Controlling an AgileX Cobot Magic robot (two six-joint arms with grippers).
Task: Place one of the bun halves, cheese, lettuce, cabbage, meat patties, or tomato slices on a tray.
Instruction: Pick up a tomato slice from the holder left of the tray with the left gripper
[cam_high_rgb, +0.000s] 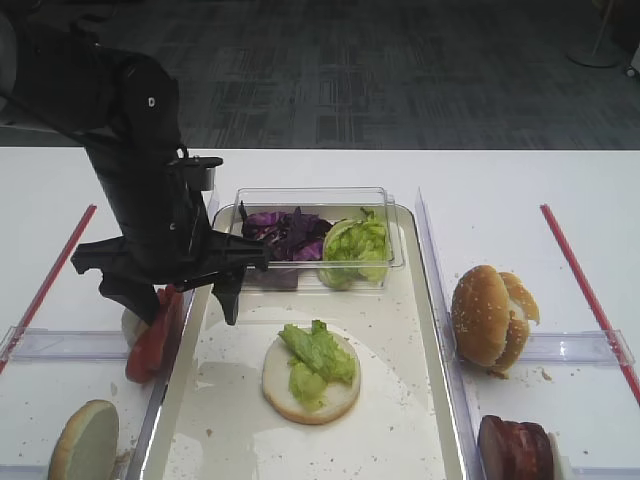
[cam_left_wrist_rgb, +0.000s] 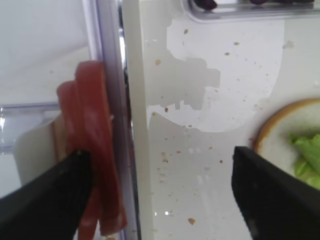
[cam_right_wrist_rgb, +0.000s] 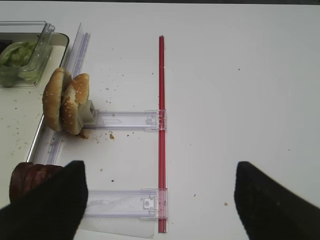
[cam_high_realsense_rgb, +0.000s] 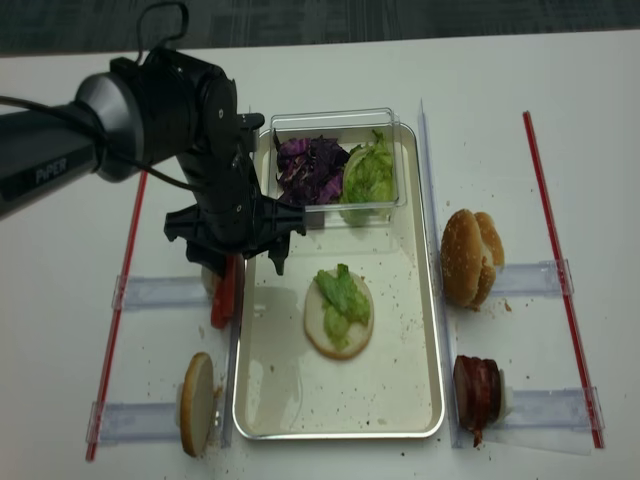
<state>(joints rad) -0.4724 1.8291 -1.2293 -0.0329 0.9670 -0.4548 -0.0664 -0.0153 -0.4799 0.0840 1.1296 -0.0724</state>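
Note:
The left gripper should close now at the tomato slice, as its fingers reach down on either side of its edge (cam_high_realsense_rgb: 225, 300), beside the tray rim (cam_high_realsense_rgb: 246, 320). Closing now would hold the slice.
The cream tray (cam_high_rgb: 410, 420) (cam_high_realsense_rgb: 400, 390) (cam_left_wrist_rgb: 200, 100) holds a bun half (cam_high_rgb: 340, 395) topped with lettuce (cam_high_rgb: 318, 352). My left gripper (cam_high_rgb: 178, 300) (cam_left_wrist_rgb: 161, 152) (cam_high_realsense_rgb: 240, 268) hangs open across the tray's left rim, one finger over the upright tomato slices (cam_high_rgb: 155, 335) (cam_left_wrist_rgb: 95, 150), the other over the bare tray. It holds nothing. Open and empty too, my right gripper (cam_right_wrist_rgb: 159, 165) hovers above the table, right of the meat patties (cam_right_wrist_rgb: 30, 180) (cam_high_rgb: 515, 450). Two bun halves (cam_high_rgb: 490, 315) (cam_right_wrist_rgb: 65, 102) stand on edge right of the tray. Cheese is out of view.
A clear box (cam_high_rgb: 390, 215) at the tray's far end holds purple cabbage (cam_high_rgb: 285, 235) and more lettuce (cam_high_rgb: 355, 245). Another bun half (cam_high_rgb: 85, 440) stands at the front left. Clear plastic holders (cam_right_wrist_rgb: 125, 120) and red strips (cam_right_wrist_rgb: 161, 125) (cam_high_rgb: 585, 290) lie on both sides.

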